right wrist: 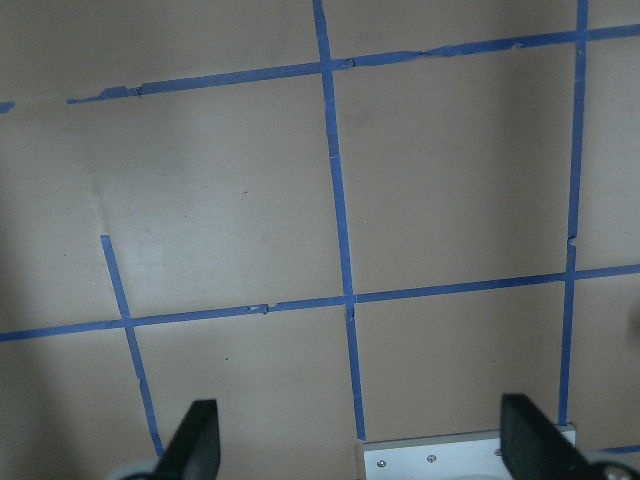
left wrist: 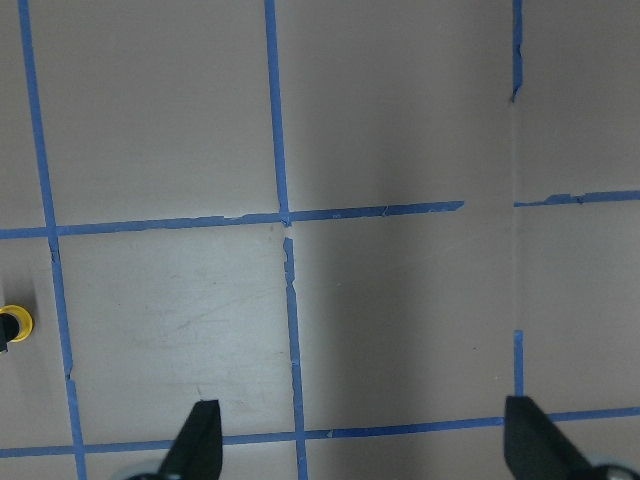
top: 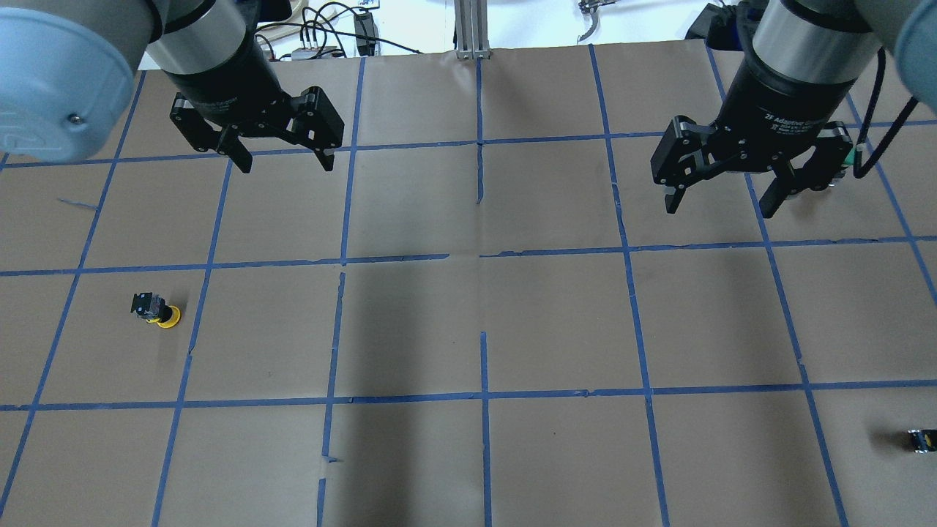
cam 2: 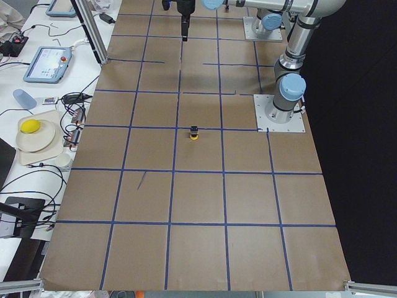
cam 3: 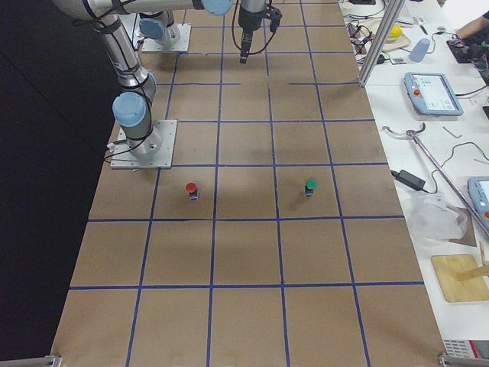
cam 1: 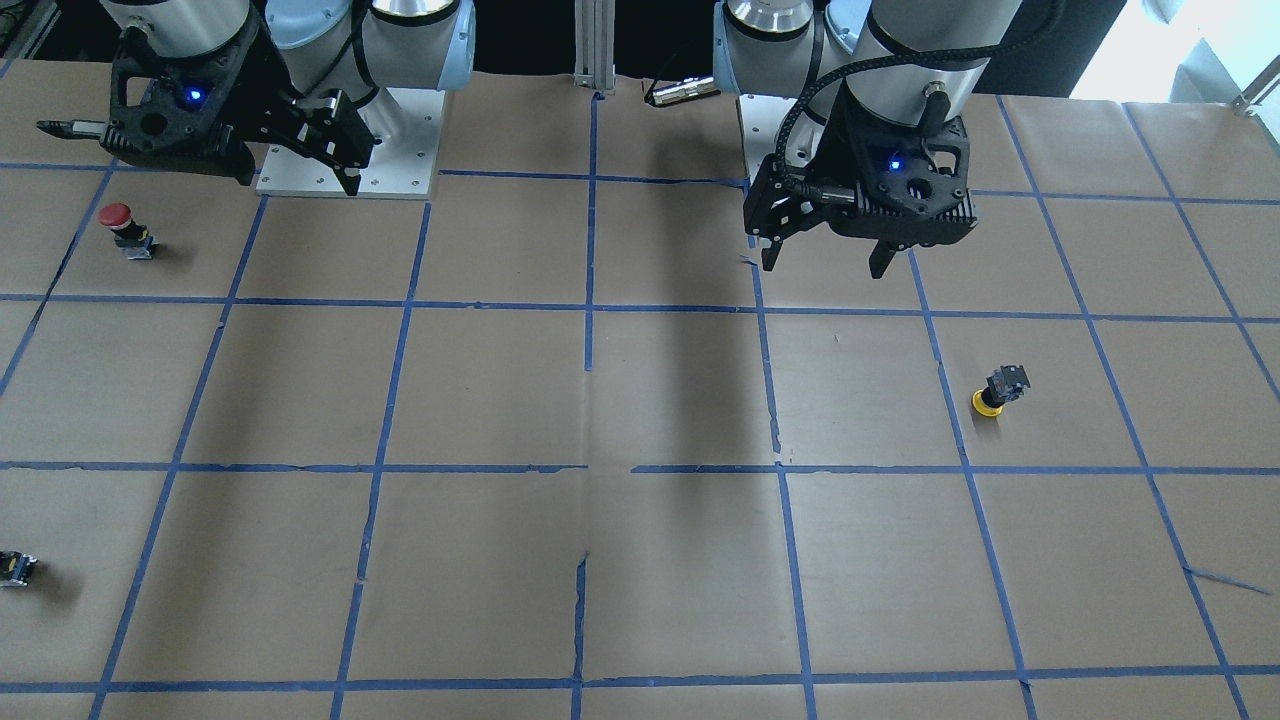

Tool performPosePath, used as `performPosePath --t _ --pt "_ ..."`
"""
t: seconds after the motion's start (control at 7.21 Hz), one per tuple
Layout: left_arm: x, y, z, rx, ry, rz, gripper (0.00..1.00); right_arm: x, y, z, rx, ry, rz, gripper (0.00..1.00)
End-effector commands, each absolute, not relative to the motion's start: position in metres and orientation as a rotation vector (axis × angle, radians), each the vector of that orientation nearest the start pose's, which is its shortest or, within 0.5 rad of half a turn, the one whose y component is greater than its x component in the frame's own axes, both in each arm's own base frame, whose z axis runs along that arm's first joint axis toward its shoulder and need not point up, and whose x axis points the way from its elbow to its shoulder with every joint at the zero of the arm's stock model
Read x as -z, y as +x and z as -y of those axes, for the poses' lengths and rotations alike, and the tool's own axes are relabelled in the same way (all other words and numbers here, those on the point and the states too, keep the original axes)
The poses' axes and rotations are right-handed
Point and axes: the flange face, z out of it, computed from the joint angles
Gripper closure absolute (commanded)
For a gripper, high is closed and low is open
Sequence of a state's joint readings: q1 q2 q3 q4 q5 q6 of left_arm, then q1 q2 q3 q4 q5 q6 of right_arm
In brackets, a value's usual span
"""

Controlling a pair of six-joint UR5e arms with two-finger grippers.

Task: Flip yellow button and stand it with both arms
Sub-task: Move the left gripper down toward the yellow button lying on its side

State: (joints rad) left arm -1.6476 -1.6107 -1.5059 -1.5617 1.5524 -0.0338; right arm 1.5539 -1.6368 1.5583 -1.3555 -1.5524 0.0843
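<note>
My left gripper grabs the button's black-grey body (cam 1: 1006,384) next, so that the button's yellow cap (cam 1: 986,407) stays free for the flip between both arms.
The yellow button (cam 1: 997,391) rests on the brown paper with its yellow cap down and its black body uppermost. It also shows in the overhead view (top: 156,309), the exterior left view (cam 2: 193,132) and at the left edge of the left wrist view (left wrist: 13,326). My left gripper (top: 285,162) is open and empty, raised above the table, apart from the button; it also shows in the front view (cam 1: 825,266). My right gripper (top: 719,207) is open and empty, raised far across the table; it also shows in the front view (cam 1: 300,175).
A red-capped button (cam 1: 126,229) stands near the right arm's base plate (cam 1: 400,150). A green-capped button (cam 3: 309,186) stands well away from it, about two grid squares across the table. The red-capped button's black body shows at the overhead view's right edge. Blue tape lines grid the paper.
</note>
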Motion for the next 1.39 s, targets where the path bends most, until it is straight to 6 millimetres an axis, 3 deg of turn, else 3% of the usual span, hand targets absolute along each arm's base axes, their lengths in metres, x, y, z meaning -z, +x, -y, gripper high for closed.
performPosePath --t 0.0,0.28,0.42,0.55,0.83,1.11,1.25 --pt "-0.500 -0.173 0.500 0.047 0.068 -3.161 0.00 -0.506 0.128 0.451 -0.212 0.160 -3.117 0.00" --pt "-0.496 -0.153 0.504 0.029 0.068 -3.158 0.00 -0.505 0.128 0.450 -0.214 0.160 -3.116 0.00" --pt "-0.489 -0.111 0.503 0.003 -0.030 -3.154 0.00 -0.506 0.128 0.451 -0.212 0.160 -3.117 0.00" --pt "-0.473 -0.063 0.494 -0.041 0.016 -3.162 0.00 -0.506 0.127 0.450 -0.214 0.160 -3.118 0.00" --pt "-0.400 0.038 0.481 -0.064 -0.124 -3.173 0.01 -0.506 0.128 0.450 -0.214 0.162 -3.116 0.00" --pt "-0.318 0.119 0.467 -0.001 -0.059 -3.171 0.01 -0.505 0.127 0.450 -0.214 0.160 -3.118 0.00" --pt "-0.276 0.142 0.462 0.000 -0.042 -3.167 0.01 -0.505 0.127 0.450 -0.217 0.162 -3.118 0.00"
